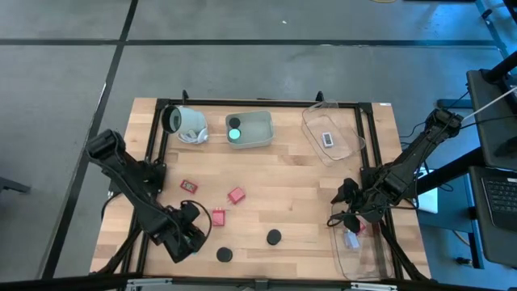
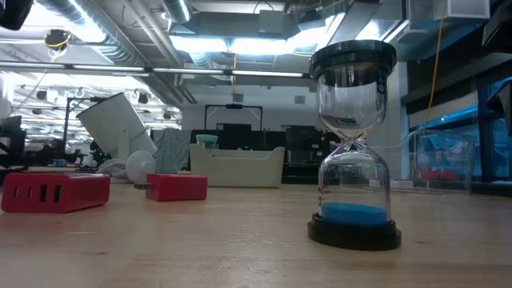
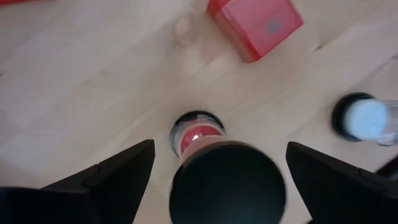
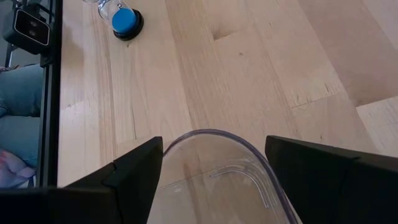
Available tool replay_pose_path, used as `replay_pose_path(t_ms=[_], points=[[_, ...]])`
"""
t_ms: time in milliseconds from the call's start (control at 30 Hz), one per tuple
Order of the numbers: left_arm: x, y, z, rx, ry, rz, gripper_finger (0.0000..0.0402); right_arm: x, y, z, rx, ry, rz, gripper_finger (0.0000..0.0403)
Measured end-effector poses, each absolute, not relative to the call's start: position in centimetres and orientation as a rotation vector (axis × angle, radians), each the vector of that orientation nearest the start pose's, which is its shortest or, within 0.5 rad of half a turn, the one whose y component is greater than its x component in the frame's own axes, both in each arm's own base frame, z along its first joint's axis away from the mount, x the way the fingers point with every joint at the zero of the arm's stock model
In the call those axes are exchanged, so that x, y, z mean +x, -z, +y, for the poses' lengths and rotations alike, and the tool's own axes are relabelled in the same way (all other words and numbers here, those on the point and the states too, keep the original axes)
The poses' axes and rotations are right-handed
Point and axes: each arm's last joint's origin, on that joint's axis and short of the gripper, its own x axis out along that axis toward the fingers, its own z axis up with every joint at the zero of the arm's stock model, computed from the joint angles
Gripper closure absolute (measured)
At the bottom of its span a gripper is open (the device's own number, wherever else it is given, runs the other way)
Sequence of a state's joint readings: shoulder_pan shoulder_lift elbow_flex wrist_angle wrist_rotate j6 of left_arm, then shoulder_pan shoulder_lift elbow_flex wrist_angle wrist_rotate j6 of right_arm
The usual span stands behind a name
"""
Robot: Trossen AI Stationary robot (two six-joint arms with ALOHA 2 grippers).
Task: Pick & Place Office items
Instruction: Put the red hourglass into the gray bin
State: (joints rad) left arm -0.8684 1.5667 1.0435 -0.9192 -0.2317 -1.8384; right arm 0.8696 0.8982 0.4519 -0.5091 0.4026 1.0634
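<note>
My left gripper should close on the hourglass now. Its fingers are around the hourglass's black cap (image 3: 227, 186) in the wrist view, so they would catch the hourglass if they closed now.
My left gripper (image 1: 199, 229) (image 3: 219, 149) is open near the table's near-left corner. Its fingers stand on either side of an upright red-sand hourglass with black caps (image 3: 217, 177) (image 1: 224, 255) and do not touch it. A blue-sand hourglass (image 2: 353, 144) (image 1: 275, 237) (image 3: 364, 118) stands to its right. Three red blocks (image 1: 189, 186) (image 1: 236, 195) (image 1: 218, 216) lie flat on the wood. My right gripper (image 1: 344, 208) (image 4: 214, 146) is open over the rounded end of a clear tray (image 4: 217, 140) (image 1: 361, 252) holding small red and pale pieces (image 1: 352, 238).
Along the far side stand a tipped white cup-like cylinder (image 1: 182, 121), a grey tray (image 1: 260, 129) with a green-glowing round item (image 1: 234, 133), and a second clear tray (image 1: 343, 129) with a small pale rectangle (image 1: 328, 139). A black frame (image 1: 242, 103) edges the table.
</note>
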Motion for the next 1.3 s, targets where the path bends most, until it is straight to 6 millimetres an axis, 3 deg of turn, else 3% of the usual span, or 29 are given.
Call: replay_pose_path(t_ms=[267,633,933,1133,1300], points=[[18.3,-19.8,-20.5,-0.771,-0.696,1.158,0.0068,11.0,-18.1,11.3,0.423,0.022,0.881,0.0117],[18.4,-19.8,-20.4,-0.783,-0.698,1.182,0.0204,11.0,-18.1,11.3,0.423,0.022,0.880,0.0117],[18.6,-20.1,-20.0,-0.755,-0.716,1.162,0.0205,11.0,-18.1,11.3,0.423,0.022,0.880,0.0117],[20.0,-22.7,-18.6,-0.612,-0.761,1.091,0.0203,11.0,-18.1,11.3,0.423,0.022,0.880,0.0117],[22.2,-25.7,-15.4,-0.422,-0.854,0.948,0.0205,11.0,-18.1,11.3,0.422,0.021,0.880,0.0117]])
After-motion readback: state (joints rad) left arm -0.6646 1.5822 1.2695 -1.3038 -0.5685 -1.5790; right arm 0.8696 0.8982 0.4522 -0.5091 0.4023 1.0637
